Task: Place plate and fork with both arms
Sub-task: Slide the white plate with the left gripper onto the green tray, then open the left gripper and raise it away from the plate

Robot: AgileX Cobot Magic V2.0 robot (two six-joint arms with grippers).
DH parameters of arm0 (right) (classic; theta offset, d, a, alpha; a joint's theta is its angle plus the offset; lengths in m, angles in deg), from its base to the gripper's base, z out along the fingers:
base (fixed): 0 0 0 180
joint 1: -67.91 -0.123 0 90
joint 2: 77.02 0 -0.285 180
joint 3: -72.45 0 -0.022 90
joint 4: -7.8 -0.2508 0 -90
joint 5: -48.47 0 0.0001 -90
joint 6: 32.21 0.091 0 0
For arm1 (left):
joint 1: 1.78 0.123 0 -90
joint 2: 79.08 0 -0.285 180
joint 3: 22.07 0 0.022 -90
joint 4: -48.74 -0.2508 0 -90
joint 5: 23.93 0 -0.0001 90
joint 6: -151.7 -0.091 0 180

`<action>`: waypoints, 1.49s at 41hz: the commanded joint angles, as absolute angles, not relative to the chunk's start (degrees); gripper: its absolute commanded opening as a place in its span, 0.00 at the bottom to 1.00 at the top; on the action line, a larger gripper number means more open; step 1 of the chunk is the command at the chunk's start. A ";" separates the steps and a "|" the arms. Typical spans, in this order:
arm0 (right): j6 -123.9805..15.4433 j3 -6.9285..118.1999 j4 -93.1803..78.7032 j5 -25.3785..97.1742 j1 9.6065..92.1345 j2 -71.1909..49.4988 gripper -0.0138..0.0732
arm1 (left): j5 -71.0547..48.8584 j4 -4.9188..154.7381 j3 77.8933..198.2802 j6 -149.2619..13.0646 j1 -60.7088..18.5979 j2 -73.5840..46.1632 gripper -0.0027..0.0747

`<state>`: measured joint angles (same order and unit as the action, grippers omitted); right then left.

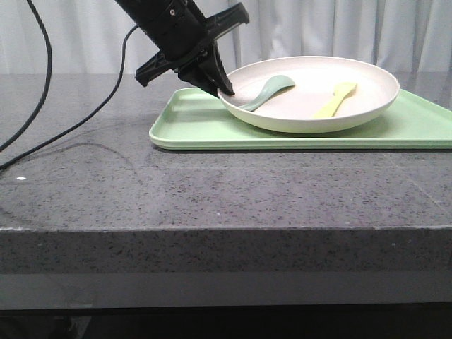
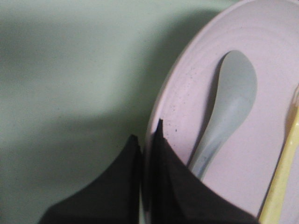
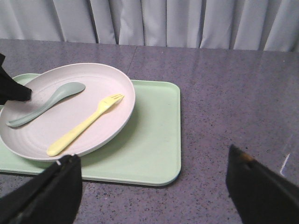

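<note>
The left gripper should open now, because the cream-white plate's lower edge is over the light-green tray, inside the tray's rim, and the plate would rest there.
The cream-white plate (image 1: 304, 106) sits on the light-green tray (image 1: 205, 131). The pale-yellow fork (image 1: 336, 99) lies in its right half, beside a grey-green spoon (image 1: 267, 92). My left gripper (image 1: 222, 88) is shut on the plate's left rim; in the left wrist view (image 2: 147, 131) one finger is inside the rim (image 2: 184, 95) and one outside. My right gripper (image 3: 154, 186) is open and empty. It hovers over the stone table off the tray's corner, with the plate (image 3: 107, 79) and fork (image 3: 86, 123) ahead of it. It is out of the front view.
The spoon (image 3: 46, 102) lies in the plate next to the left gripper's fingers (image 3: 14, 91). The tray (image 3: 149, 140) extends past the plate toward the right gripper. Black cables (image 1: 42, 70) run over the table's left side. A curtain hangs behind the table.
</note>
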<state>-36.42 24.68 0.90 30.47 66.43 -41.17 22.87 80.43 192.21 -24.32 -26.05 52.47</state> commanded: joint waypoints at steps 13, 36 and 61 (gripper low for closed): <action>-36.60 26.87 0.77 34.81 66.40 -40.60 0.90 | 20.27 83.08 194.57 -23.36 -26.30 48.83 0.27; -36.60 26.87 0.77 34.81 66.40 -40.60 0.90 | 42.12 78.22 203.01 -30.39 -22.60 45.69 0.24; -36.60 26.87 0.77 34.69 66.40 -40.60 0.90 | 36.87 54.24 180.11 -25.23 -21.90 25.51 0.01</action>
